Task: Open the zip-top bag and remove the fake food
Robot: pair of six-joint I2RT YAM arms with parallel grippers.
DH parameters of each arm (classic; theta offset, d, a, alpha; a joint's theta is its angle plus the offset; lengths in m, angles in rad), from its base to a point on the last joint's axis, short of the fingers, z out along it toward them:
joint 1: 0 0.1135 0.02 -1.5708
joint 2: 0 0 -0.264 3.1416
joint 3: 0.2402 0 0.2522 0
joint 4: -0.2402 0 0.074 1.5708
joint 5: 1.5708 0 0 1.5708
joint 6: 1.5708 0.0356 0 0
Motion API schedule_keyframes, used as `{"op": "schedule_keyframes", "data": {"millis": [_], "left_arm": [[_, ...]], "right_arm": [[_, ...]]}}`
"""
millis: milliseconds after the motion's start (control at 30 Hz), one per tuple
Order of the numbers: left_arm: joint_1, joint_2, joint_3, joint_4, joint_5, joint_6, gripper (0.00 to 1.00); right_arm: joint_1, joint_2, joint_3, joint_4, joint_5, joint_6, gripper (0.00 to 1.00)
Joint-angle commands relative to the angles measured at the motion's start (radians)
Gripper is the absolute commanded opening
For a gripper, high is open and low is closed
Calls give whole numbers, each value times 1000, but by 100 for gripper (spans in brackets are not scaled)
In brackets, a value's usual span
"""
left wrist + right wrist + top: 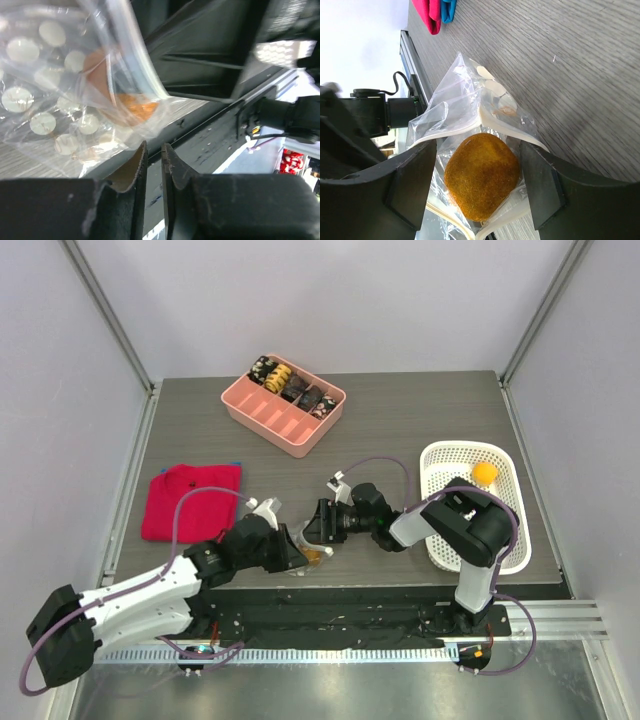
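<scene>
The end of the fake food is at the bag's open zip. My right gripper should next grab the fake food by opposite sides of its end (314,556) (482,176) to take it out.
The clear zip-top bag (308,558) hangs between my two grippers near the table's front edge. Its white zip mouth is spread open in the right wrist view (455,100). A rounded brown-orange fake food piece (482,175) sits in that mouth. My right gripper (477,145) is open, one finger on each side of the piece with small gaps; it also shows in the top view (322,530). My left gripper (154,146) is closed to a thin slit at the bag's lower corner (50,100) and also shows in the top view (292,548). An orange ball (485,472) lies in the white basket (512,520).
A pink divided tray (283,402) with dark and yellow-striped pieces stands at the back centre. A red folded cloth (190,500) lies at the left. The white basket stands at the right, beside the right arm. A black rail runs along the table's near edge.
</scene>
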Motion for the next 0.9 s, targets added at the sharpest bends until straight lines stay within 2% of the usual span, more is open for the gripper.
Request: {"op": "schedule_keyframes", "data": {"millis": [0, 200, 400, 600, 767, 867], "left_arm": [[-3, 81, 0, 96, 79, -22, 15], [-3, 133, -22, 108, 35, -34, 15], [-3, 162, -36, 159, -138, -63, 15], [-3, 297, -14, 228, -241, -83, 12], [-3, 374, 10, 268, -240, -77, 8], [-3, 347, -5, 256, -234, -79, 8]], "right_arm": [[5, 3, -25, -169, 89, -43, 76], [7, -22, -13, -213, 89, -65, 78], [9, -27, -54, -197, 76, -56, 79], [10, -16, -89, -151, 58, -25, 65], [9, -20, -90, -149, 81, -39, 61], [12, -17, -70, -167, 107, -53, 59]]}}
